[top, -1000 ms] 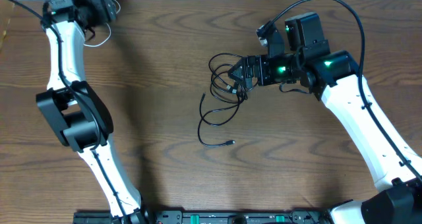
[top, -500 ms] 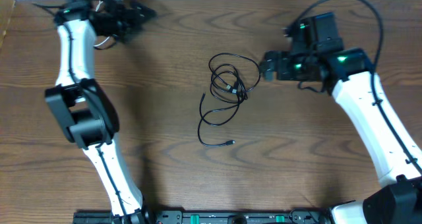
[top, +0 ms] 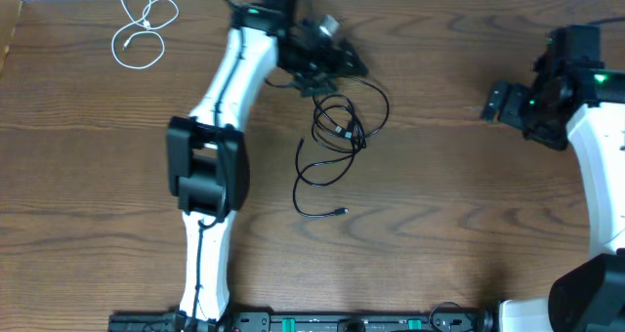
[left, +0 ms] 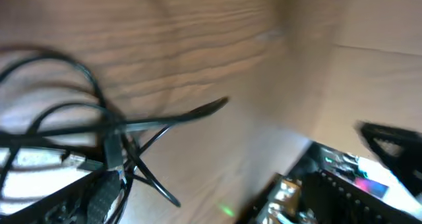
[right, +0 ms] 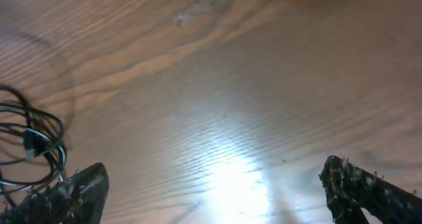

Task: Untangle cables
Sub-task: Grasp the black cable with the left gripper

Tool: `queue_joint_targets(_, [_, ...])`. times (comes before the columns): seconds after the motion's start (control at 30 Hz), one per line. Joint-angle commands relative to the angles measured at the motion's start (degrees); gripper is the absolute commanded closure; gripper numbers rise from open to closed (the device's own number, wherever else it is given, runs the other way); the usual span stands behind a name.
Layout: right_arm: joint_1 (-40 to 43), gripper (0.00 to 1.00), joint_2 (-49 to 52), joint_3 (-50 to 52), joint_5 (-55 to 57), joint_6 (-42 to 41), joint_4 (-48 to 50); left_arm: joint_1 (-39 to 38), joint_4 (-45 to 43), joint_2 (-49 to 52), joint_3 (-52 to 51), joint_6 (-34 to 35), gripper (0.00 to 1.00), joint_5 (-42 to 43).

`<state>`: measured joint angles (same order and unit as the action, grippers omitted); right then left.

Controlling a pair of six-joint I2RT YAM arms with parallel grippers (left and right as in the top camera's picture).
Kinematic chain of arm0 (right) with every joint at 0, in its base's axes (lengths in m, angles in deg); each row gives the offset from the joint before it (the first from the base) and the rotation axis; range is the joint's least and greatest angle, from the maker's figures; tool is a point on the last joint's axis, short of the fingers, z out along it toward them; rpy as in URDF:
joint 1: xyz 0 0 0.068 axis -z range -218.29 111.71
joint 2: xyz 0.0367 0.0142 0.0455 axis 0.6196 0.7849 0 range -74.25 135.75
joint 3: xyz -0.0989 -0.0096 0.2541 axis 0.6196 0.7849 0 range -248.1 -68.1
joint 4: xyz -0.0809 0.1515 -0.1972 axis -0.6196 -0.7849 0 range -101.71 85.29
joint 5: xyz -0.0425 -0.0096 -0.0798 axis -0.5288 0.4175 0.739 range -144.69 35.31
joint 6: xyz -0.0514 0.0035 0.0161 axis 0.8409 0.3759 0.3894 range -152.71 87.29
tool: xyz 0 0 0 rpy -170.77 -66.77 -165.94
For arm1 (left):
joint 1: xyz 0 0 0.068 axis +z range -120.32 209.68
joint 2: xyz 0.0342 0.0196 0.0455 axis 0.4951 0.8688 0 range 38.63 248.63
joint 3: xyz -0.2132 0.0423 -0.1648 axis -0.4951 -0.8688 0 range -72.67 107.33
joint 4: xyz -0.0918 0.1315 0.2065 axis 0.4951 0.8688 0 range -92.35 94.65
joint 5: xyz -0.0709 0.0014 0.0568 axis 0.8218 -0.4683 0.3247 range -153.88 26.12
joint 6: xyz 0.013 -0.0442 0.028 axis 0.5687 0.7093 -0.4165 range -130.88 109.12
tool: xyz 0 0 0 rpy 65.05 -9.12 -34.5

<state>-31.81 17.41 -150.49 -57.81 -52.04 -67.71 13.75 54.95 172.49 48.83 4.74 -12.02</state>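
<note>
I should grab one black cable with my left gripper at the tangle's far edge [top: 334, 97] [left: 144, 163]. The knotted loops then stay free for untangling the cables.
Two black cables [top: 337, 127] lie tangled in loops at the table's middle, and one tail ends in a plug [top: 339, 212] nearer the front. The white cable [top: 142, 29] lies coiled alone at the far left corner. My left gripper [top: 332, 68] is open just above the far edge of the black tangle. The left wrist view is blurred and shows the black loops [left: 99, 128] close beside one finger [left: 92, 197]. My right gripper [top: 493, 103] is open and empty, well to the right of the tangle. The right wrist view shows its spread fingers [right: 214, 184] and the tangle [right: 33, 145] at the left edge.
The wooden table [top: 439, 225] ends at a white strip along its far edge. An equipment rail [top: 342, 322] runs along the front edge. The left arm's white links [top: 229, 88] stretch diagonally across the left half of the table.
My left arm has swung from the far left corner to the black tangle, leaving the white cable behind. My right arm has pulled back to the right, away from the tangle.
</note>
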Motion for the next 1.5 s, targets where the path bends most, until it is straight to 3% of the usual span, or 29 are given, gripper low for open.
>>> queue_joint_targets(0.0, [0.5, 0.01, -0.6, 0.0, -0.9, -0.8, -0.2, -3.2, 1.0, 0.4, 0.3, 12.8, 0.06, -16.6])
queue_joint_targets(0.17, [0.4, 0.01, -0.6, 0.8, -1.0, -0.8, 0.3, -6.9, 0.9, 0.4, 0.3, 19.5, 0.06, -22.1])
queue_joint_targets(0.3, [0.2, 0.01, -0.6, 2.2, -2.4, -0.8, 2.0, -9.4, -1.4, 0.4, 0.3, 26.8, 0.06, -31.3])
queue_joint_targets(0.47, [0.2, 0.01, -0.6, 3.1, -5.1, -0.8, 3.3, -12.5, -8.0, 0.4, 0.3, 31.0, 0.06, -37.6])
queue_joint_targets(0.63, [0.2, 0.01, -0.6, 3.1, -5.4, -0.8, 3.4, -14.1, -8.8, 0.5, 0.3, 35.0, 0.11, -42.4])
queue_joint_targets(0.7, [0.2, 0.01, -0.6, 3.1, -5.4, -0.8, 3.4, -14.5, -8.8, 0.5, 0.3, 36.6, 0.15, -44.0])
queue_joint_targets(0.73, [0.2, 0.01, -0.6, 3.1, -5.4, -0.8, 3.6, -14.8, -8.8, 0.7, 0.3, 38.2, 0.24, -44.9])
queue_joint_targets(0.97, [0.2, 0.01, -0.6, 3.1, -5.4, -0.8, 3.8, -14.9, -9.6, 0.7, 0.3, 38.9, 0.54, -43.9])
queue_joint_targets(1.17, [0.2, 0.01, -0.6, 3.1, -5.4, -0.8, 3.9, -14.9, -10.1, 0.7, 0.3, 38.9, 0.59, -43.6])
queue_joint_targets(1.2, [0.2, 0.01, -0.6, 3.1, -5.4, -0.8, 3.9, -14.9, -10.1, 0.7, 0.3, 38.9, 0.69, -43.6])
queue_joint_targets(1.33, [0.2, 0.01, -0.6, 3.1, -5.5, -0.8, 3.8, -14.9, -10.1, 0.7, 0.3, 38.9, 0.81, -43.5])
queue_joint_targets(1.37, [0.2, 0.01, -0.6, 3.1, -5.5, -0.8, 3.8, -14.9, -10.1, 0.7, 0.3, 38.9, 0.92, -43.5])
queue_joint_targets(1.47, [0.2, 0.01, -0.6, 3.1, -6.2, -0.8, 3.8, -14.9, -9.9, 0.5, 0.3, 38.9, 0.92, -43.1])
